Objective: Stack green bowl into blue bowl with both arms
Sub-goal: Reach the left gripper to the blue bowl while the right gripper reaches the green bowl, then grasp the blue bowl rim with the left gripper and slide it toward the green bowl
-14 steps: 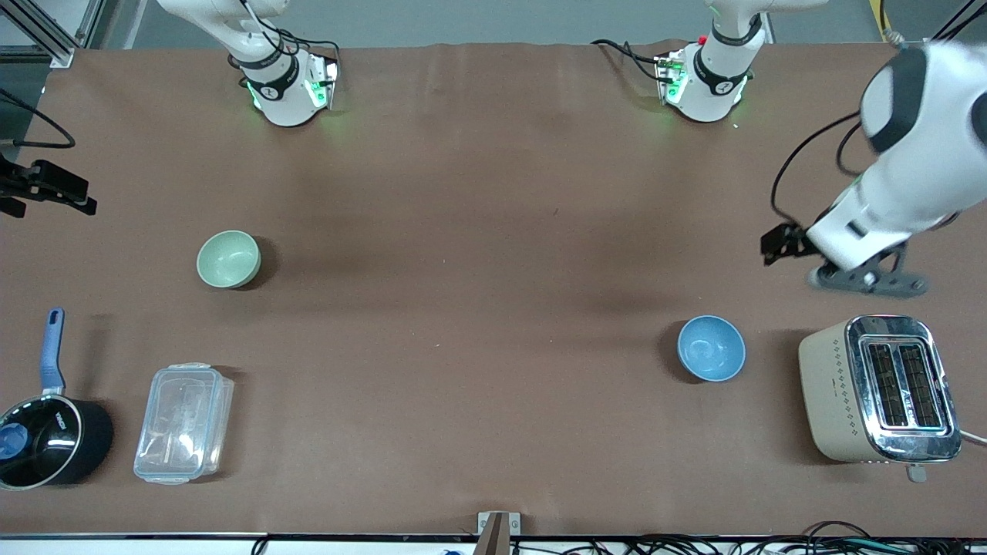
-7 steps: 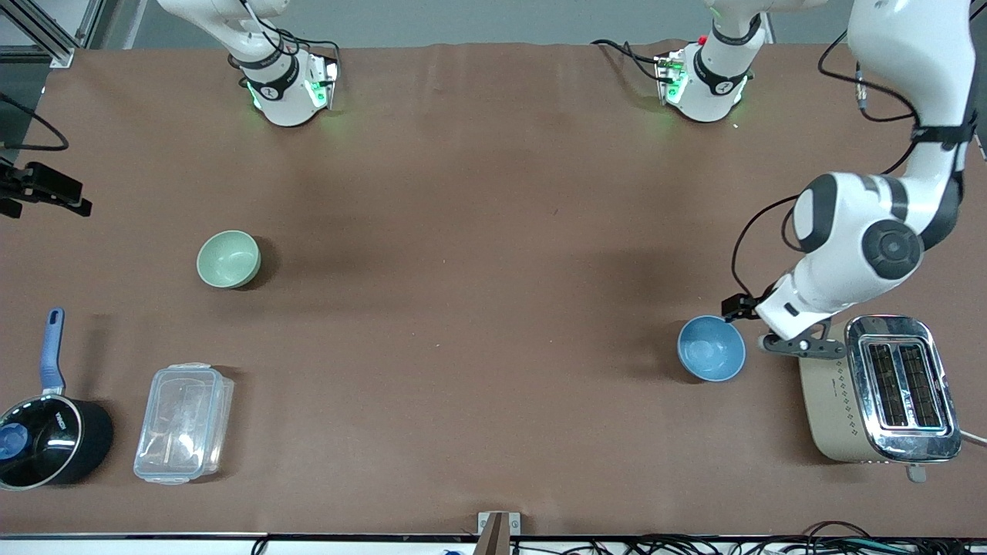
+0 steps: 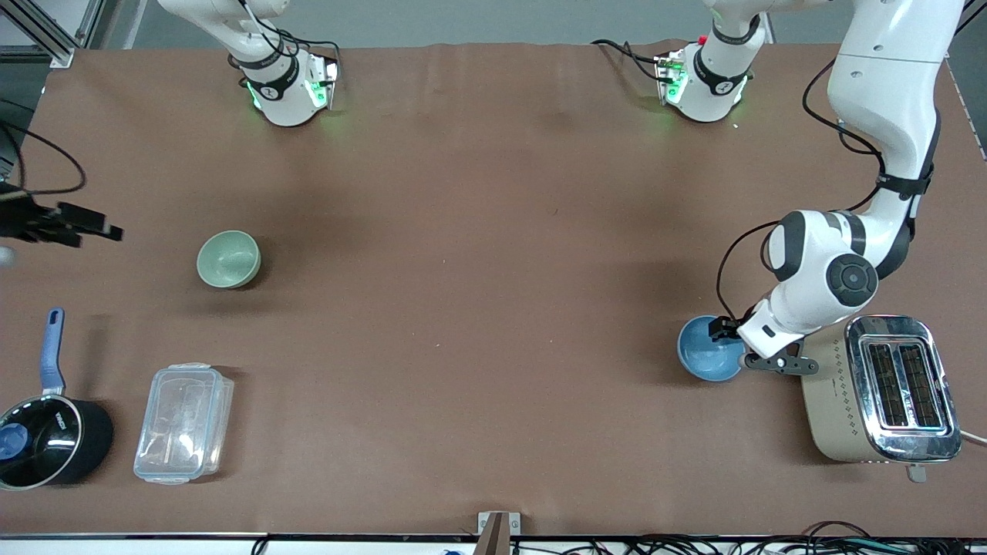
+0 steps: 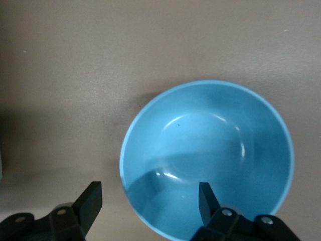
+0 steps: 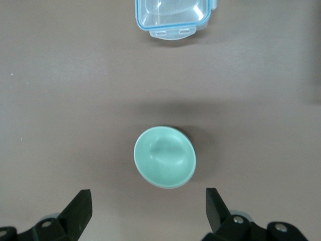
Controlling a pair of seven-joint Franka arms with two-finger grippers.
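The green bowl's hollow base has to stay free to settle into the blue bowl [image 3: 703, 353], so the right gripper needs to grab the bowl by its rim [image 3: 228, 232] next.
The blue bowl [image 3: 703, 353] sits upright beside the toaster, toward the left arm's end of the table. My left gripper [image 3: 723, 330] is low over its rim and open. In the left wrist view the blue bowl [image 4: 206, 159] fills the middle and the left gripper [image 4: 148, 201] straddles its rim, one finger [image 4: 205, 197] inside and the other outside, neither touching. The green bowl [image 3: 228, 260] stands toward the right arm's end. My right gripper [image 3: 96, 226] hovers open over the table beside it. In the right wrist view the green bowl [image 5: 165, 156] lies ahead of the open right gripper [image 5: 148, 207].
A beige and chrome toaster [image 3: 879, 389] stands right by the blue bowl, close to the left arm's wrist. A clear plastic box [image 3: 183, 422] [image 5: 173, 17] and a black saucepan with a blue handle [image 3: 46, 439] sit nearer the front camera than the green bowl.
The left arm has swung down from over the table's end to the blue bowl's rim. The right gripper has shifted a little toward the green bowl.
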